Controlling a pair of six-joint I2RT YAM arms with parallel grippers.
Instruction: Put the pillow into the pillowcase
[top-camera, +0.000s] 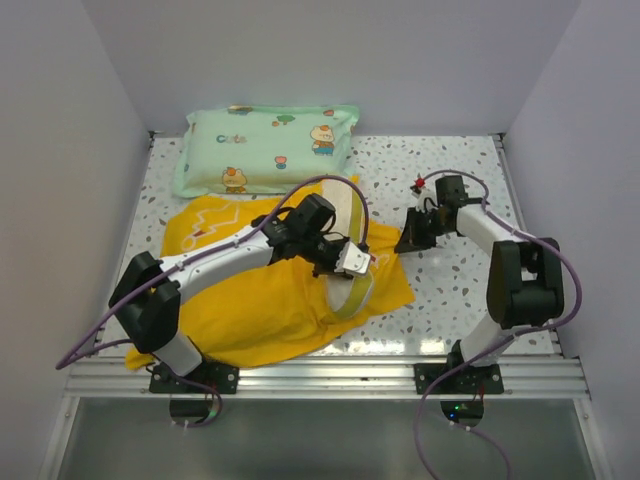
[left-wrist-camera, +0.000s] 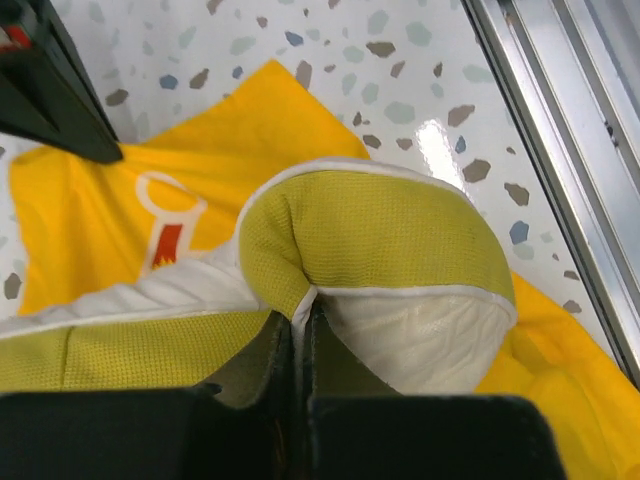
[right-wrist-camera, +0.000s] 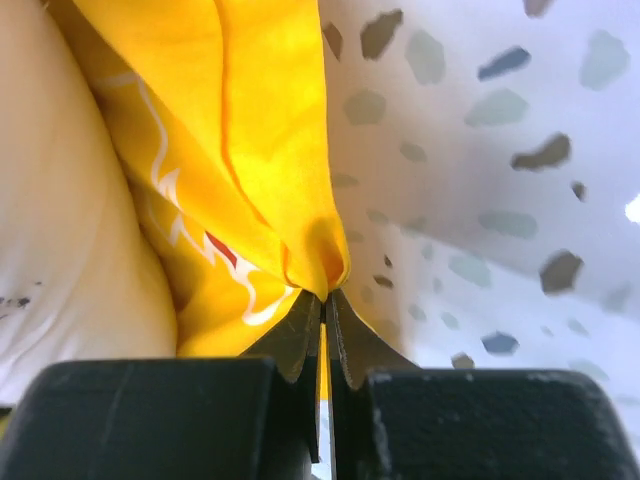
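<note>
I should lower the pillow's edge about 7 cm and move it about 3 cm to the left before I open my left gripper. The pillow's edge is bunched above the pillowcase (top-camera: 250, 310) and would slump short.
The yellow pillowcase (top-camera: 250, 310) lies spread on the speckled table in front of the left arm. The cream-white pillow (top-camera: 352, 212), with its yellow mesh edge band, lies along the case's right side, partly hidden under the left wrist. My left gripper (top-camera: 352, 262) is shut on the pillow's (left-wrist-camera: 400, 240) piped edge, and the band bulges up in front of the left gripper (left-wrist-camera: 303, 305). My right gripper (top-camera: 405, 240) is shut on a fold of the pillowcase (right-wrist-camera: 250, 150) at its right edge. The right gripper (right-wrist-camera: 323, 297) has the cream pillow (right-wrist-camera: 60, 250) just to its left.
A mint-green cartoon-print pillow (top-camera: 268, 148) lies at the back against the wall. White walls close in the left, right and back. An aluminium rail (top-camera: 330, 375) runs along the near edge. Bare speckled tabletop (top-camera: 450, 300) shows on the right.
</note>
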